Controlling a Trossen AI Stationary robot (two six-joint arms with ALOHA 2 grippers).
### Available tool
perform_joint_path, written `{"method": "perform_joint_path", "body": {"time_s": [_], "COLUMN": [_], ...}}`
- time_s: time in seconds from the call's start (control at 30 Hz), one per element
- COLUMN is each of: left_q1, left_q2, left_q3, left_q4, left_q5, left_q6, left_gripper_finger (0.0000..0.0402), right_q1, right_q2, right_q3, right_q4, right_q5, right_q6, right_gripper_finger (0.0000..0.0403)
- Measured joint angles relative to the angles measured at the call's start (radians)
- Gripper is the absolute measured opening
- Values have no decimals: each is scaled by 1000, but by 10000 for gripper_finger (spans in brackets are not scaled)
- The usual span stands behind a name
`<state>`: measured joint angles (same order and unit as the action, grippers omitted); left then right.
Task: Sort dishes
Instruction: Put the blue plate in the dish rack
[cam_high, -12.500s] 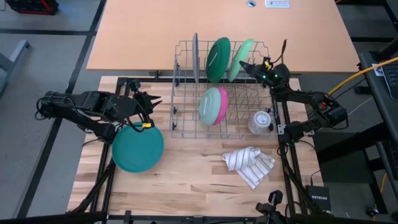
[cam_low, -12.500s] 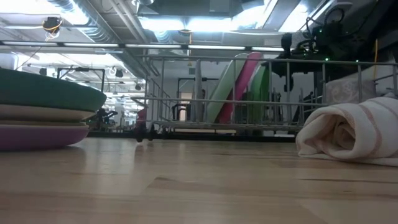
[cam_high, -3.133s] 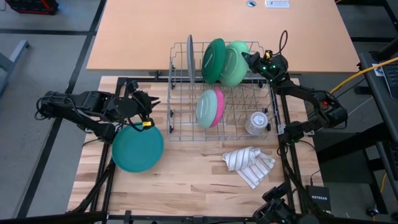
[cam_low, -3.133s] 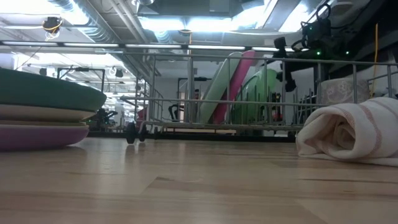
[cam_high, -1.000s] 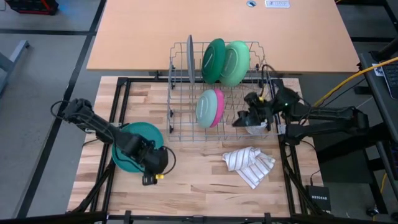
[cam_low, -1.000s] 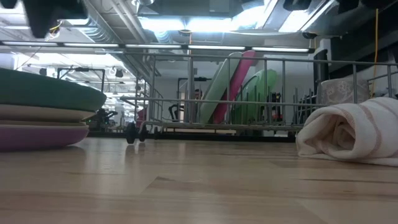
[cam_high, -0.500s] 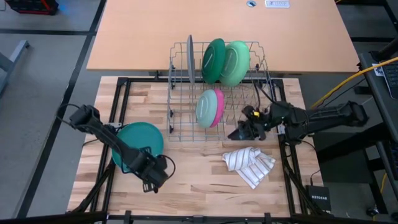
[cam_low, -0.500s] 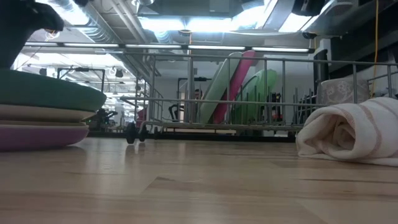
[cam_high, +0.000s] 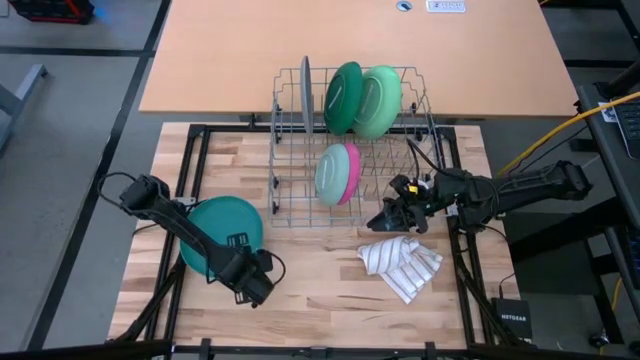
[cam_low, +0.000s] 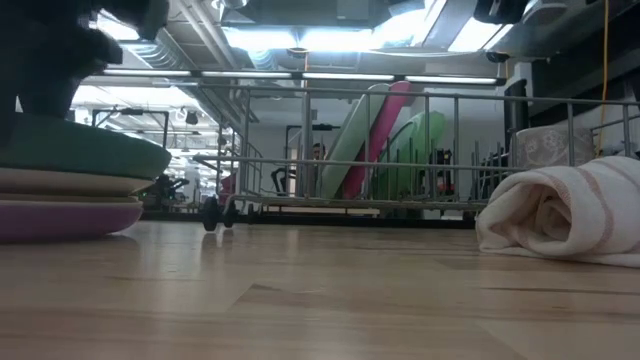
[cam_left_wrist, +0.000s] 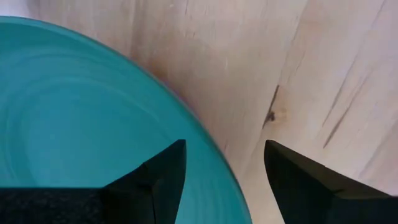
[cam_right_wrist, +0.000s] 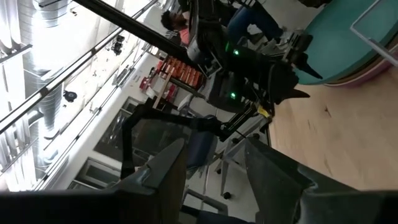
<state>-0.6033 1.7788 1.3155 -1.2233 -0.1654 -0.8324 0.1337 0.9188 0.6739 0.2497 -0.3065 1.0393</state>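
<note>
My left gripper's fingers are on both sides of the teal plate's rim beside the wood in the left wrist view. My left gripper should close on the teal plate's rim (cam_left_wrist: 214, 149) now.
A teal plate (cam_high: 218, 228) tops a stack of dishes (cam_low: 70, 180) at the table's left, with a beige and a purple dish under it. My left gripper (cam_high: 251, 286) points down, open, over the stack's near right rim (cam_left_wrist: 205, 149), one finger above the plate and one above the bare wood. A wire rack (cam_high: 350, 205) holds upright grey (cam_high: 305, 95), dark green (cam_high: 345, 97), light green (cam_high: 378, 100) and pink (cam_high: 340, 172) dishes. My right gripper (cam_high: 383, 219) hangs level and open above the rack's near right corner, holding nothing.
A striped white cloth (cam_high: 400, 262) lies bunched near the rack's near right corner, under and in front of the right gripper. Bare wood (cam_high: 320, 290) lies between the stack and the cloth. A tan tabletop (cam_high: 250, 60) runs behind the rack.
My left gripper has sunk toward the teal plate's near right rim and tipped more steeply down, staying open. My right gripper has swung from over the rack's right end toward the table's near edge, still open. The light green dish in the rack has tilted.
</note>
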Motion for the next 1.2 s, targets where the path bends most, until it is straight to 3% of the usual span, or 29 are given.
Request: {"method": "perform_joint_path", "body": {"time_s": [0.2,0.57,0.77,1.03,1.2], "left_q1": [0,-1,-7,-29,-48], "left_q2": [45,45,45,44,43], "left_q3": [0,10,71,218,320], "left_q4": [-1,-30,-109,-209,-268], "left_q5": [0,-12,1,19,88], "left_q6": [5,-42,-49,-55,-53], "left_gripper_finger": [173,12,8,2,2], "right_q1": [0,0,-1,-1,-1], "right_q2": [0,0,2,43,87], "right_q3": [0,0,0,0,0], "right_q4": [0,0,-28,-28,-22], "right_q5": [0,0,1,2,3], "right_q6": [0,1,-10,-156,-221], "right_gripper_finger": [167,167,167,167,167]}}
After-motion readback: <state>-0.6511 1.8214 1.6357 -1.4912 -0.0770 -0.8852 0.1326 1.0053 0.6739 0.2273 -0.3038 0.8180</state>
